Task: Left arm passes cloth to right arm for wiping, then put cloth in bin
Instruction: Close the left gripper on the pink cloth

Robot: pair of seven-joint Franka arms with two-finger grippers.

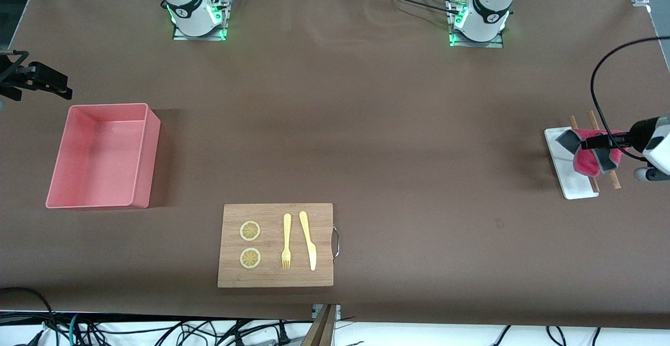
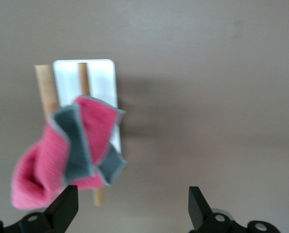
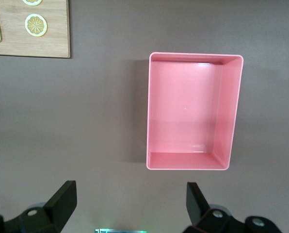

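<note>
My left gripper grabs the cloth by its pink part (image 1: 589,133) next, which leaves the cloth's dark grey fold free for my right gripper.
The cloth (image 1: 590,158), magenta-pink with dark grey folds, hangs over the wooden rods of a small white-based rack (image 1: 568,173) at the left arm's end of the table. My left gripper (image 1: 602,144) hovers over it. In the left wrist view the cloth (image 2: 69,153) sits beside one finger, while the left gripper (image 2: 133,206) is open with only bare table between its fingers. The salmon-pink bin (image 1: 141,157) stands empty at the right arm's end. My right gripper (image 1: 42,87) hangs open over the table beside the bin (image 3: 188,167); the right gripper (image 3: 131,204) holds nothing.
Two wooden rods (image 1: 613,179) of the rack, raised above its white base, hold up the cloth. A wooden cutting board (image 1: 277,272) with two lemon slices (image 1: 250,231), a yellow fork (image 1: 286,241) and a yellow knife (image 1: 309,241) sits near the front camera's edge of the brown table.
</note>
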